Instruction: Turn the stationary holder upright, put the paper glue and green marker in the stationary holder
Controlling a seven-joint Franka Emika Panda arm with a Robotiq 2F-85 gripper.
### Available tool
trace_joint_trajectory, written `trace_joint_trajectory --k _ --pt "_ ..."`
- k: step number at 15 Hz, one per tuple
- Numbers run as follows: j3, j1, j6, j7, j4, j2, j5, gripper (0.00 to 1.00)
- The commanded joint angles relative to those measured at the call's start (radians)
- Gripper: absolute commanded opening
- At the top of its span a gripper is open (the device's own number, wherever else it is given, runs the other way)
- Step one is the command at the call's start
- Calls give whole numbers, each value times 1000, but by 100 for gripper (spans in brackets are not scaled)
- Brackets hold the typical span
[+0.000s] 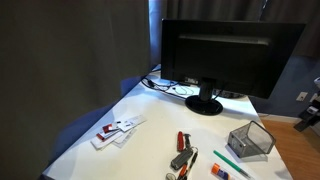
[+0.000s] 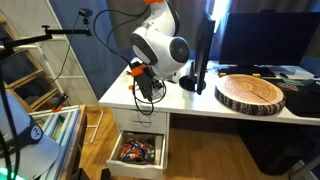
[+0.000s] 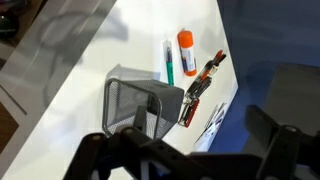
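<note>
I should next grab the stationary holder (image 3: 140, 100) by the raised rim of its opening with my gripper, to turn it upright onto its base.
The stationary holder (image 3: 140, 100), a dark wire-mesh box, lies tilted on its side on the white desk; it also shows in an exterior view (image 1: 250, 140). The green marker (image 3: 168, 62) and the orange paper glue (image 3: 186, 50) lie side by side just beyond it, and both show near the desk's front edge in an exterior view: marker (image 1: 228, 163), glue (image 1: 219, 172). My gripper (image 3: 185, 150) is open and empty, hovering above the desk with the holder near its left finger. The arm's end shows in an exterior view (image 2: 145, 80).
A red-handled tool (image 3: 205, 80) lies next to the holder. White cards (image 1: 118, 130) lie on the desk. A black monitor (image 1: 225, 55) stands at the back. A round wood slab (image 2: 250, 92) rests on the desk.
</note>
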Motion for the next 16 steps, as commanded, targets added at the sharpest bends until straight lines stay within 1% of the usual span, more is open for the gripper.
trace_joint_trajectory --k 1,3,5,10,12,13,14,16 --pt "18 -1 55 -64 84 86 105 100" --pt "22 2 60 -80 129 136 152 100" --pt "23 10 57 -80 169 186 168 100" --pt "22 28 55 -70 249 293 159 100" --pt "26 25 35 -68 276 322 156 100" --pt "30 23 26 -67 287 336 156 96" --pt "32 19 11 -63 296 347 153 74" --pt "35 12 -15 -62 308 359 155 69"
